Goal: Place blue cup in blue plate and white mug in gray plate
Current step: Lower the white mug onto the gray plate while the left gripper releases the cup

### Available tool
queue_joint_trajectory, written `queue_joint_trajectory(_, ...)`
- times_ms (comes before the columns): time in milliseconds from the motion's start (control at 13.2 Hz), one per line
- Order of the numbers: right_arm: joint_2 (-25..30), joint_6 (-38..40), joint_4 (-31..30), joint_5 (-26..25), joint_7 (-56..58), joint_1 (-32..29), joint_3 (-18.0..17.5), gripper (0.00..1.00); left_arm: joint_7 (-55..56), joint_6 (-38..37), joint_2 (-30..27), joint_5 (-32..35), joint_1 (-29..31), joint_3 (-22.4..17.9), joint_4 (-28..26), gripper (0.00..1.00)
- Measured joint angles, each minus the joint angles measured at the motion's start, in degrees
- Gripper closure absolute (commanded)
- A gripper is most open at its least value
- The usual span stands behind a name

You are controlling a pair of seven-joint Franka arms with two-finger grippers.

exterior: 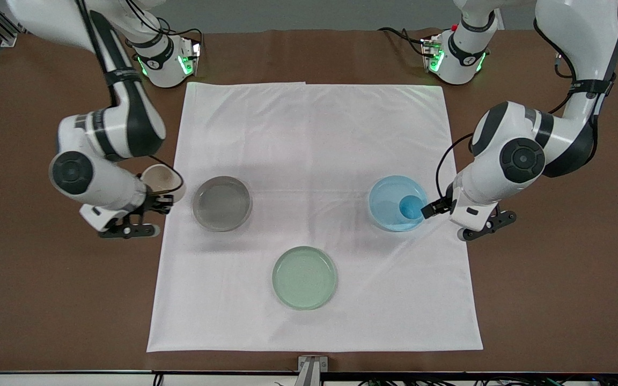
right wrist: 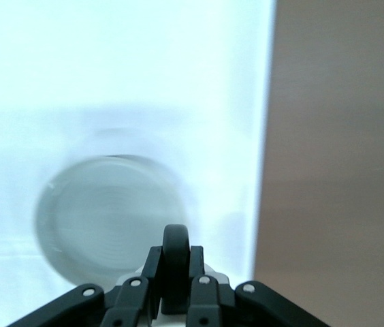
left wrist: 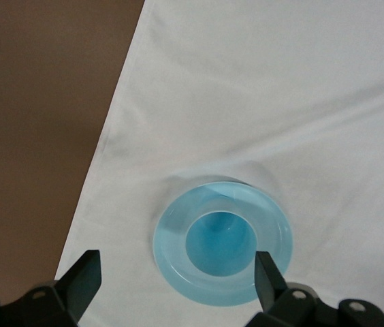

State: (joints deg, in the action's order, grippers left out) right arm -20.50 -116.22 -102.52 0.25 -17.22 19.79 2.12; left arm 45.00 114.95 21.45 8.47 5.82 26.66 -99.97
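I need to lower the white mug about 10 cm and move it about 5 cm toward the gray plate with my right gripper before releasing it, as it hangs over the cloth's edge, short of the plate, and would miss.
The blue cup stands upright in the blue plate, off-centre toward the left arm's end. My left gripper is open and empty over the plate's edge; in the left wrist view its fingers stand wide apart, with the cup and the plate below. My right gripper is shut on the black handle of the white mug and holds it over the cloth's edge beside the gray plate. The gray plate is empty.
A pale green plate lies empty on the white cloth, nearer to the front camera than the other two plates. Brown table surrounds the cloth.
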Motion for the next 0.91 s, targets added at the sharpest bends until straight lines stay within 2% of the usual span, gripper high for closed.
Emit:
queue_joint_trajectory(151, -2.5, -5.3, -0.6, 0.0, -6.4, 5.0, 0.0, 0.97, -0.1, -0.6, -0.2, 0.0, 0.1, 0.0, 0.0, 0.01)
queue_joint_trajectory(378, -7.2, -12.1, -0.7, 0.0, -7.5, 5.9, 0.6, 0.96, -5.4, -2.6, -1.5, 0.4, 2.2, -0.1, 1.3, 0.00)
queue_joint_trajectory(681, -9.5, -13.8, -0.7, 0.0, -7.5, 4.9, 1.3, 0.96, -19.2, -9.6, -4.9, 0.4, 9.4, -0.2, 5.7, 0.00)
queue_joint_trajectory(908, -10.2, -14.2, -0.7, 0.0, -7.5, 5.0, 1.2, 0.93, -29.6, -10.9, -7.0, 0.4, 14.3, -0.3, 7.8, 0.00)
